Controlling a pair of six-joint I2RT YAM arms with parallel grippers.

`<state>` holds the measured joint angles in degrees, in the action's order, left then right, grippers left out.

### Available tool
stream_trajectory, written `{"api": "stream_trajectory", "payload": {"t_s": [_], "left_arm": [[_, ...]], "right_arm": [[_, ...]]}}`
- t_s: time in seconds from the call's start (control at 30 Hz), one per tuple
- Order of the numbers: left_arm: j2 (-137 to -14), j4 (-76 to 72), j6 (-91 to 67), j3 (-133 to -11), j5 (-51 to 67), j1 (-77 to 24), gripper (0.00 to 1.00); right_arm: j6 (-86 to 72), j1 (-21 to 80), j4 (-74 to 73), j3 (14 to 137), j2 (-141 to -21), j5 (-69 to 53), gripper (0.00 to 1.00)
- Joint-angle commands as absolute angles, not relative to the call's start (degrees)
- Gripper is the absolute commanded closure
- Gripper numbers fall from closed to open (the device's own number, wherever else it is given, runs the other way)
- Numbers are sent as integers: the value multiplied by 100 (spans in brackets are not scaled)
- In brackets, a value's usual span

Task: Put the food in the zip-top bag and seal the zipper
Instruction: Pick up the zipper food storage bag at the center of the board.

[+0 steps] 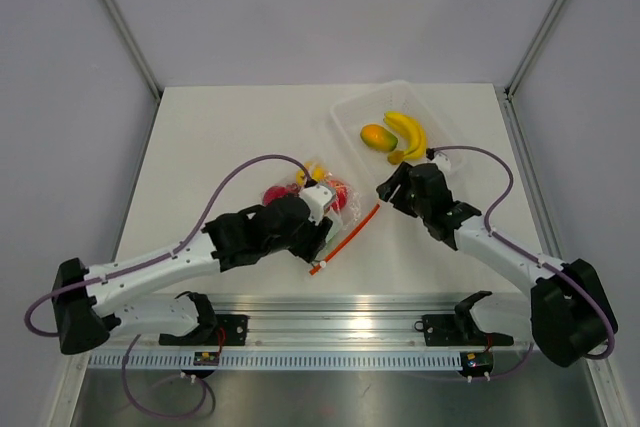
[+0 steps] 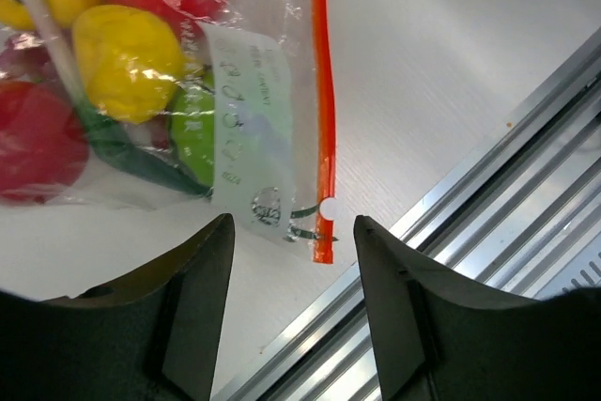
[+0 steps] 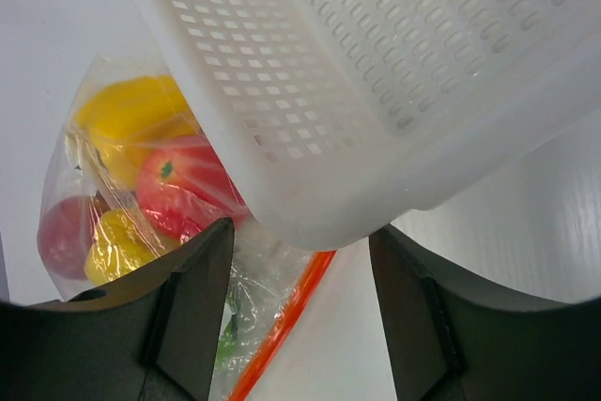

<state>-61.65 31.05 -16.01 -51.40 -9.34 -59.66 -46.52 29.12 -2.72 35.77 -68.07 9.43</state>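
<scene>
The zipper's middle is the part my left gripper needs to reach and grab. The zipper's far end then stays free for my right gripper to grab and hold.
The zip-top bag (image 1: 322, 199) lies mid-table with food inside: a yellow pepper (image 2: 127, 58), red round fruits (image 2: 38, 138) and a green fruit (image 2: 192, 133). Its orange-red zipper (image 2: 324, 110) runs diagonally toward the front rail. My left gripper (image 2: 293, 227) hovers open just short of the zipper's near end, nothing between its fingers. My right gripper (image 3: 300, 232) is open near the zipper's far end (image 3: 282, 326), by the tray's corner, holding nothing. A banana (image 1: 408, 132) and an orange-green mango (image 1: 377, 137) lie in the tray.
The translucent white perforated tray (image 1: 440, 112) stands at the back right, its near corner (image 3: 376, 72) overhanging the bag's far end. The aluminium rail (image 2: 488, 194) runs along the table's front edge, close to the zipper's near end.
</scene>
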Motion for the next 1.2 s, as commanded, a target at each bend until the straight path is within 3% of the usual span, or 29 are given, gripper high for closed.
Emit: {"api": "stream_trajectory", "payload": {"t_s": [0.0, 0.17, 0.4, 0.67, 1.17], "left_arm": [[-6748, 2795, -1599, -5668, -1529, -6467, 43], [-8143, 2830, -1345, -6283, -2635, -7259, 51], [-9947, 3480, -1090, -7496, -4252, -7655, 51], [-10757, 3515, -826, -7682, -4579, -7752, 51], [-11654, 3841, -1019, -7682, -5537, -7910, 54]], "right_arm": [[-4228, 2568, -106, 3964, -6926, 791, 33], [-4070, 2171, -219, 3955, -6699, 344, 30], [-3692, 1943, -1307, 3912, -5758, 334, 24], [-3560, 1311, -2012, 3569, -4791, 325, 21], [-3568, 1143, -2127, 3586, -4606, 185, 20]]}}
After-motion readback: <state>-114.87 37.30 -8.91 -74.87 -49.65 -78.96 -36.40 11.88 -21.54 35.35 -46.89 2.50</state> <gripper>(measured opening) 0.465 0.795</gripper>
